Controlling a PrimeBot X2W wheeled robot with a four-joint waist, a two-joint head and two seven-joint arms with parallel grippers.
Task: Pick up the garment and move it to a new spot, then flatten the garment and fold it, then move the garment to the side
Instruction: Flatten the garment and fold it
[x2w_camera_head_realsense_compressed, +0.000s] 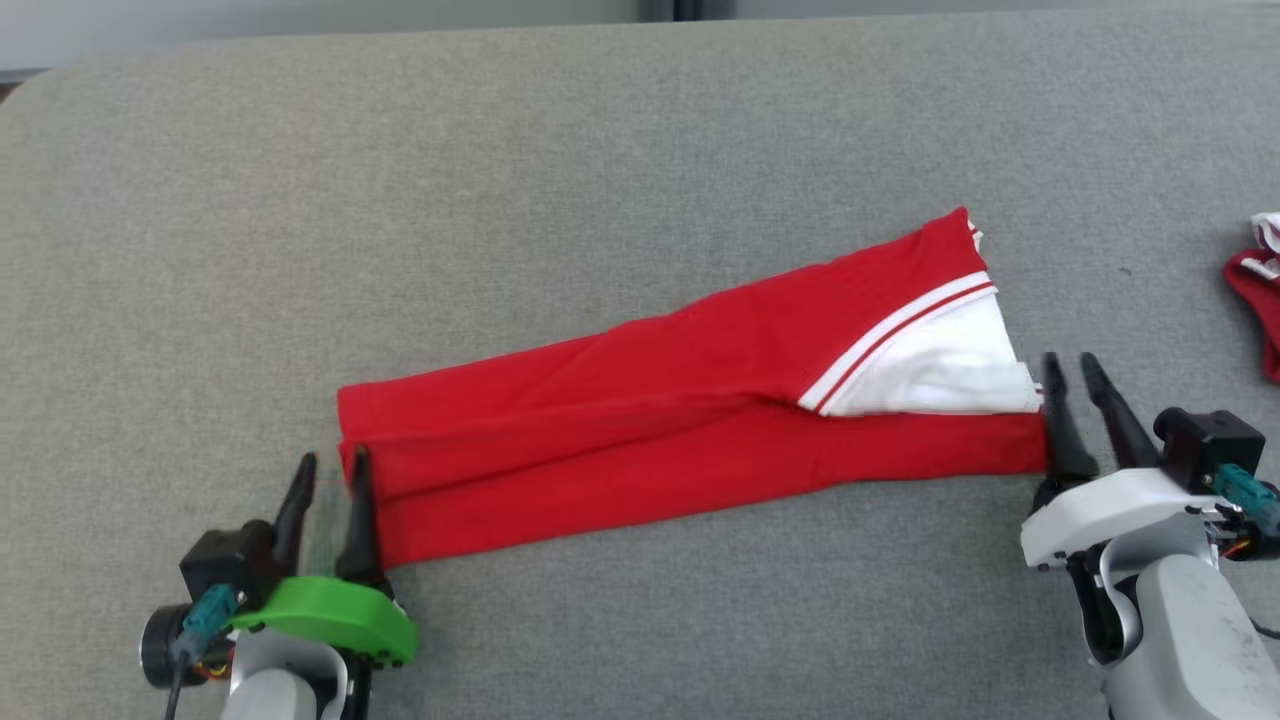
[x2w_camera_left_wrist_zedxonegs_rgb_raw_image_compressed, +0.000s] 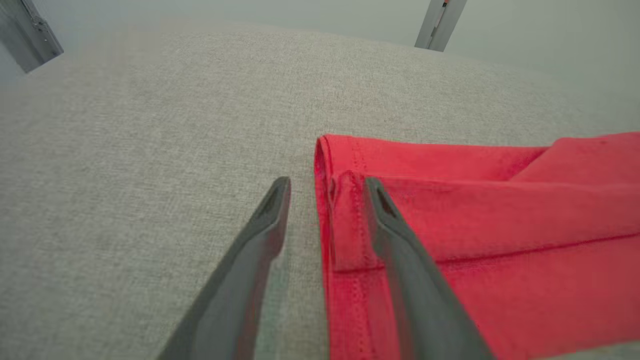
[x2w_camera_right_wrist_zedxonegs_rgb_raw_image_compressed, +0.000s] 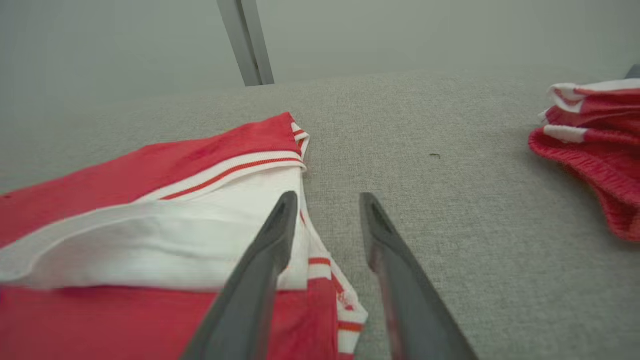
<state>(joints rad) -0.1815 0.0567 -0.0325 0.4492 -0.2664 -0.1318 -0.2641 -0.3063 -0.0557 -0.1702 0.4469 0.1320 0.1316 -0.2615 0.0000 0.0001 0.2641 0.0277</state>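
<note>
I need to fold the long band (x2w_camera_head_realsense_compressed: 600, 432) shorter, so my right gripper should pinch its end with the white panel (x2w_camera_head_realsense_compressed: 996, 384).
The garment (x2w_camera_head_realsense_compressed: 650, 430) is red with a white panel and red-and-white striped trim, and it lies folded into a long band slanting across the grey fabric surface. My left gripper (x2w_camera_head_realsense_compressed: 334, 458) stands open at the band's near left end. In the left wrist view the garment (x2w_camera_left_wrist_zedxonegs_rgb_raw_image_compressed: 500, 215) has its hemmed edge between the fingers of the left gripper (x2w_camera_left_wrist_zedxonegs_rgb_raw_image_compressed: 327, 182), one finger over the cloth and one over the bare surface. My right gripper (x2w_camera_head_realsense_compressed: 1069, 360) is open at the white end. In the right wrist view the right gripper (x2w_camera_right_wrist_zedxonegs_rgb_raw_image_compressed: 328, 197) straddles the trim edge of the garment (x2w_camera_right_wrist_zedxonegs_rgb_raw_image_compressed: 125, 185).
A second red and white bundle of cloth (x2w_camera_head_realsense_compressed: 1262, 290) lies at the far right edge, also seen as a bundle (x2w_camera_right_wrist_zedxonegs_rgb_raw_image_compressed: 595, 140) in the right wrist view. The grey fabric surface (x2w_camera_head_realsense_compressed: 600, 150) stretches wide behind the garment. Metal posts (x2w_camera_left_wrist_zedxonegs_rgb_raw_image_compressed: 440, 22) stand beyond its far edge.
</note>
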